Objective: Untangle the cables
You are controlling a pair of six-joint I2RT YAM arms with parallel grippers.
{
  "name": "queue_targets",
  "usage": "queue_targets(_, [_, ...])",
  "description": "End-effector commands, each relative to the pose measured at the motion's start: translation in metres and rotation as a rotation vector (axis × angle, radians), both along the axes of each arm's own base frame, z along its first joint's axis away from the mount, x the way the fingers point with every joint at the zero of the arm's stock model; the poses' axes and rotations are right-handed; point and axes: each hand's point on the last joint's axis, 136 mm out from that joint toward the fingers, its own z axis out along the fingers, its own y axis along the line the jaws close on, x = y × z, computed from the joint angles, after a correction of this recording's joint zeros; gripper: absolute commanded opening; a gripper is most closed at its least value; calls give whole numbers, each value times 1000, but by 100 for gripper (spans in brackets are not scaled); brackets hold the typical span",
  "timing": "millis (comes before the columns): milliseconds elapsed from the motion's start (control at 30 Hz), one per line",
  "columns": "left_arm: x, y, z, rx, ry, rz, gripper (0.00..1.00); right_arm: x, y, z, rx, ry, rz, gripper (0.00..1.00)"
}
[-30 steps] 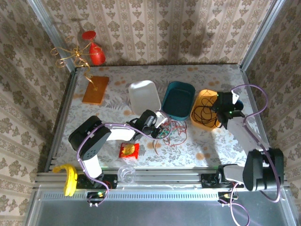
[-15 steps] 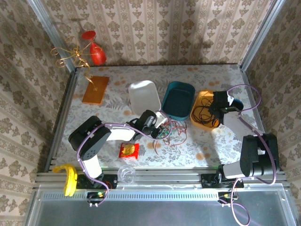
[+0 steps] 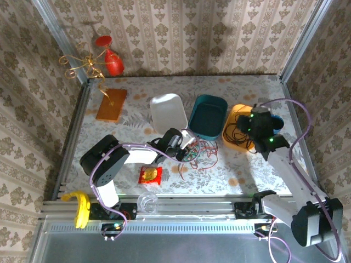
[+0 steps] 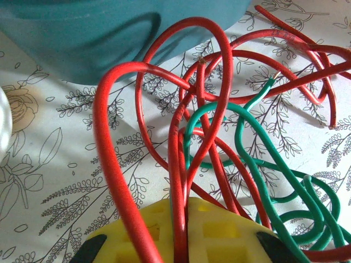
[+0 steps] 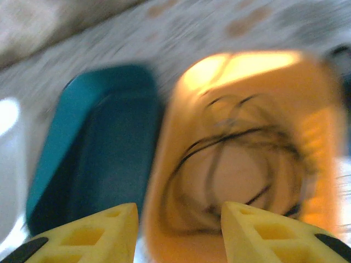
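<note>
Next, my right gripper grabs the cable's loose outer part (image 3: pixel 213 149), away from my left gripper, to untangle the red cable.
A tangle of red cable (image 3: pixel 205 149) and green cable (image 3: pixel 191 155) lies on the table in front of the teal bin (image 3: pixel 208 116). My left gripper (image 3: pixel 189 144) is shut on a red strand of it. In the left wrist view the red cable (image 4: pixel 181 164) runs down between the yellow fingers of that gripper (image 4: pixel 189 213), and green cable (image 4: pixel 258 175) loops to its right. The black cable (image 3: pixel 237 131) lies coiled inside the orange bowl (image 3: pixel 236 108). My right gripper (image 5: pixel 178 219) hangs open above the bowl (image 5: pixel 170 164), nothing between its fingers, with the black cable (image 5: pixel 241 148) below.
A white bin (image 3: pixel 167 112) stands left of the teal bin (image 5: pixel 88 142). A brown board (image 3: pixel 111 104) lies at the back left. A snack packet (image 3: pixel 149 175), a clear cup (image 3: pixel 148 203) and a banana (image 3: pixel 82 207) sit near the front edge.
The right gripper has opened over the orange bowl and its arm has swung round to the right. The left gripper has stayed put on the red cable.
</note>
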Motion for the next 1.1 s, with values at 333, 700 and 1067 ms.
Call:
queue_targets(333, [-2, 15, -13, 42, 33, 36, 0, -95, 89, -128, -17, 534, 324, 45])
queue_targets(700, [-1, 16, -12, 42, 31, 44, 0, -95, 99, -166, -29, 677, 345, 32])
queue_targets(1067, [-1, 18, -15, 56, 38, 47, 6, -70, 80, -105, -137, 504, 228, 0])
